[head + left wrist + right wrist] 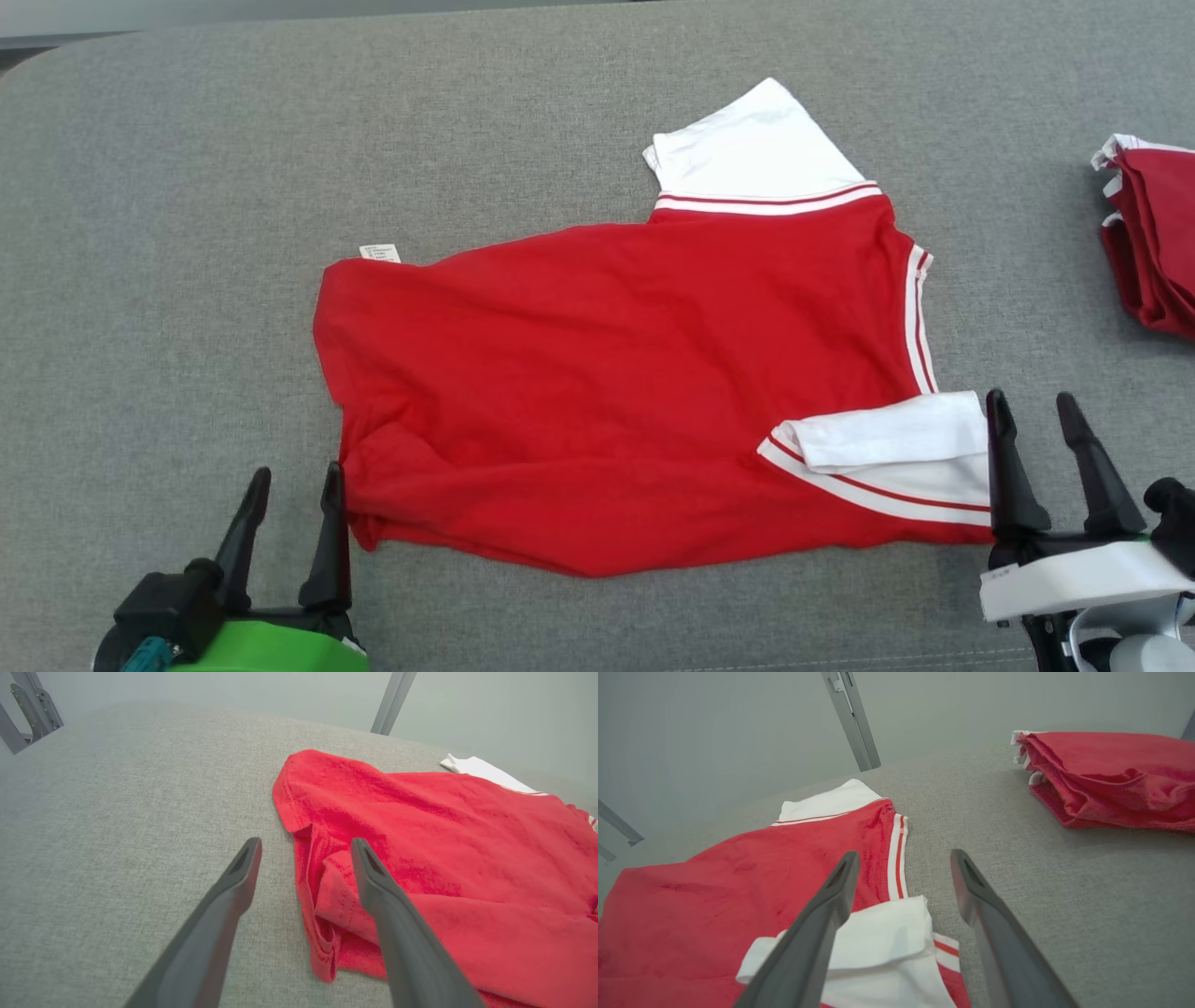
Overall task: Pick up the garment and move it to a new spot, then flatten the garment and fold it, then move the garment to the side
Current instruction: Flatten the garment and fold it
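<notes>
The shirt needs to be folded lengthwise, so the robot's left gripper next needs to pinch the hem by its corner with the label.
The garment is a red shirt with white sleeves and striped trim, spread over the grey table with wrinkles at its near left corner. My left gripper stands open at that corner, one finger beside the hem. In the left wrist view the left gripper straddles the folded red hem of the garment, holding nothing. My right gripper is open beside the near white sleeve. In the right wrist view the right gripper hangs over the sleeve's edge, empty.
A folded red and white cloth pile lies at the table's right edge, also seen as the pile in the right wrist view. The grey fabric table stretches bare to the left. Metal frame posts stand beyond the far edge.
</notes>
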Available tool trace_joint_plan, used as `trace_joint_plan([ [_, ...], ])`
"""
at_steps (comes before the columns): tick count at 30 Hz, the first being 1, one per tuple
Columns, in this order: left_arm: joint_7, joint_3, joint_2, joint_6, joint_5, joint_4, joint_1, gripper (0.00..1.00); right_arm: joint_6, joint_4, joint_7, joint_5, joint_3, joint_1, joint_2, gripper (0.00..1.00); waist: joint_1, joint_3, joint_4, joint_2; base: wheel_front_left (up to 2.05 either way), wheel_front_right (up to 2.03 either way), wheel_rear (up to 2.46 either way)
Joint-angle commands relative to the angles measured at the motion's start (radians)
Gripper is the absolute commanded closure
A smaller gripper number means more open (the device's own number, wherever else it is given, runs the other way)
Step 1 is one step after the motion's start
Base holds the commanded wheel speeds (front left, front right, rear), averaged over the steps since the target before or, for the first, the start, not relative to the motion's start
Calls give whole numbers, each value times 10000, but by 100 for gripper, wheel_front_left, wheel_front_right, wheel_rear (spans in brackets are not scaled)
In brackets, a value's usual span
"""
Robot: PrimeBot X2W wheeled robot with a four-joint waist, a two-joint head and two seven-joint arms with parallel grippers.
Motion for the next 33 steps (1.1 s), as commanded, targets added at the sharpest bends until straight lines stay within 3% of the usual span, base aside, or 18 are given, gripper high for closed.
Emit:
trace_joint_plan([
  [1,-183,172,12,157,299,-158,-227,0,-4,-288,-224,-208,-93,-244,20,0,0,-94,-25,-1,0,0,0],
  [8,-366,701,-66,490,1095,-1032,-829,0,-4,-1192,-520,-1047,-96,-986,82,0,0,-297,-160,-1,0,0,0],
  [22,-380,939,-202,383,1437,-1132,-1368,0,-4,-656,-537,-1001,210,-1359,94,0,0,-347,-190,-1,0,0,0],
  [28,-187,907,-168,54,1197,-693,-2576,0,-4,-638,-567,-933,217,-1598,35,0,0,-2,-138,-1,0,0,0],
  [32,776,809,75,-349,779,254,-3957,0,-4,-603,-517,-887,451,-1882,55,0,0,362,-328,-1,0,0,0],
  [33,1460,820,218,-514,465,977,-4534,0,-4,-562,-529,-866,580,-2039,95,0,0,549,-461,-1,0,0,0],
])
